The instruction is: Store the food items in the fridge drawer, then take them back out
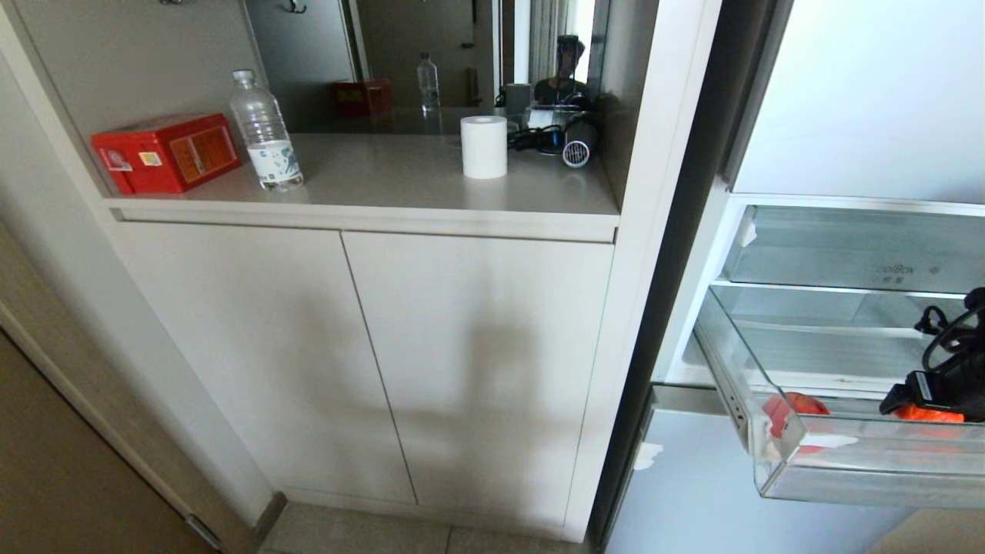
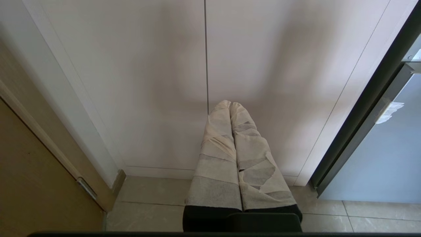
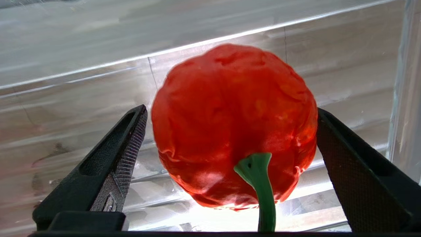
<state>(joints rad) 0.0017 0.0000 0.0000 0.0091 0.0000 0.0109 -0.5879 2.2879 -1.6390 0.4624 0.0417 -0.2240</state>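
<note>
The red pepper should come back out of the fridge drawer [image 1: 869,471] next, so my right gripper needs to grab it by its round body.
The fridge drawer [image 1: 869,471], clear plastic with a ribbed floor, stands pulled out at the right. A red food item [image 1: 796,406] lies in its left front corner behind a scrap of white tape. My right gripper [image 1: 940,400] reaches into the drawer over a second orange-red piece [image 1: 927,415]. In the right wrist view this is a red pepper [image 3: 230,125] with a green stem, resting on the drawer [image 3: 82,98] floor. The right gripper [image 3: 232,110] is open around it, with a gap at one finger. My left gripper [image 2: 229,105] hangs parked and shut, its fingers wrapped in tape.
A shallower clear tray [image 1: 854,254] sits above the drawer. Left of the fridge, cabinet doors [image 1: 477,362] stand below a shelf with a red box [image 1: 165,152], a water bottle [image 1: 265,135], a paper roll [image 1: 484,146] and a hair dryer [image 1: 573,142].
</note>
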